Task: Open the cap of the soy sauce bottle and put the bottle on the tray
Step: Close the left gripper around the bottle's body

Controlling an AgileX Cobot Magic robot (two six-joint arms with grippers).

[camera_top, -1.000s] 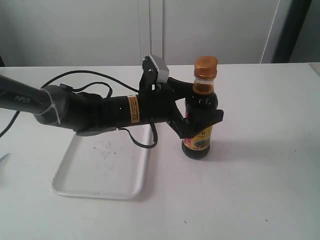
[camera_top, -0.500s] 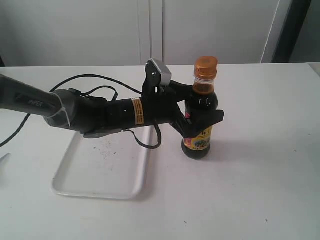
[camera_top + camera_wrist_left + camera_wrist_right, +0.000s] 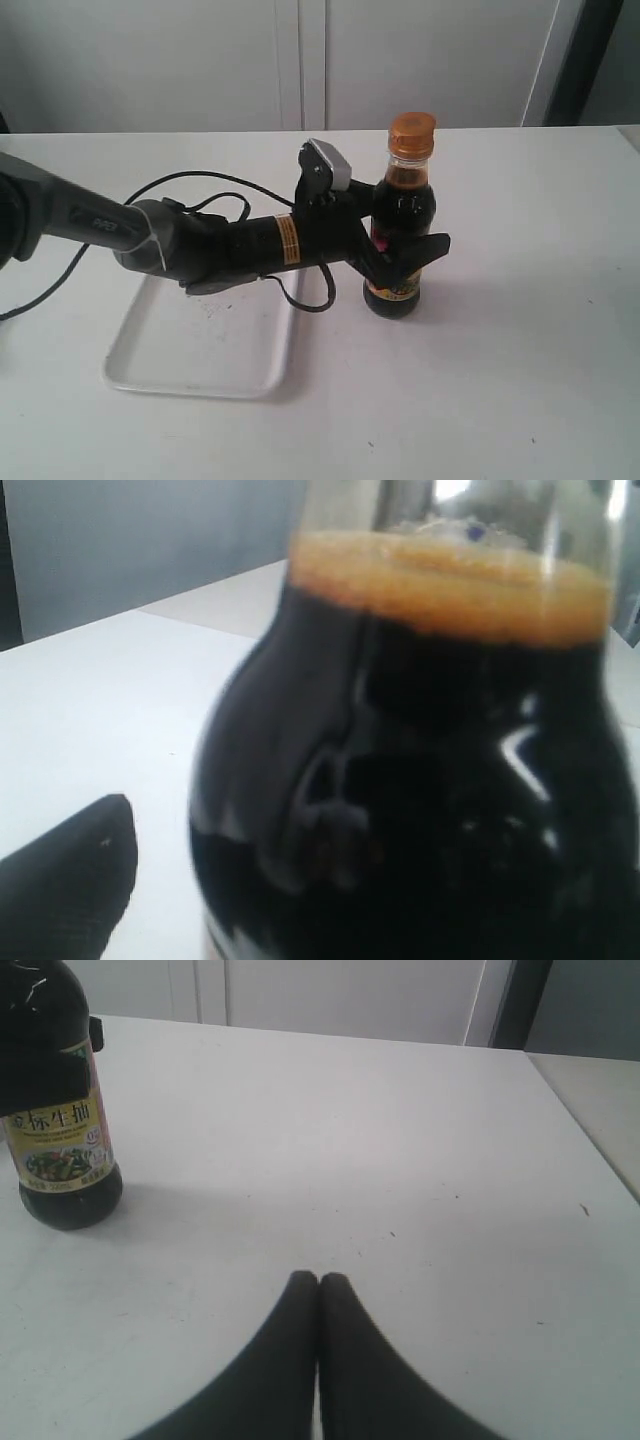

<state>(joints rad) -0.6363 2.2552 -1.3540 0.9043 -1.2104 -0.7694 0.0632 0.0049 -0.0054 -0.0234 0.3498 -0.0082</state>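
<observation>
My left gripper grabs the bottle by its body (image 3: 404, 218) next, which leaves the soy sauce bottle's orange-brown cap (image 3: 411, 134) free to open.
The soy sauce bottle (image 3: 403, 205) stands upright on the white table, just right of the tray (image 3: 190, 386). Its orange-brown cap (image 3: 412, 132) sits down flat on the neck. My left gripper (image 3: 415, 242) reaches in from the left and straddles the bottle's body at label height, open. In the left wrist view the dark bottle (image 3: 400, 780) fills the picture, and one of the fingers (image 3: 70, 875) shows with a strip of table between it and the glass. My right gripper (image 3: 319, 1280) is shut and empty, low over the table, with the bottle (image 3: 55, 1110) well off to one side.
The left arm (image 3: 200, 245) and its looping cable (image 3: 190, 185) lie above the tray's far end. A white wall (image 3: 300, 60) runs behind the table. The table's edge (image 3: 585, 1150) shows in the right wrist view.
The left arm has pushed further toward the bottle and sunk a little, so its fingers sit slightly lower round the bottle. The bottle has not moved.
</observation>
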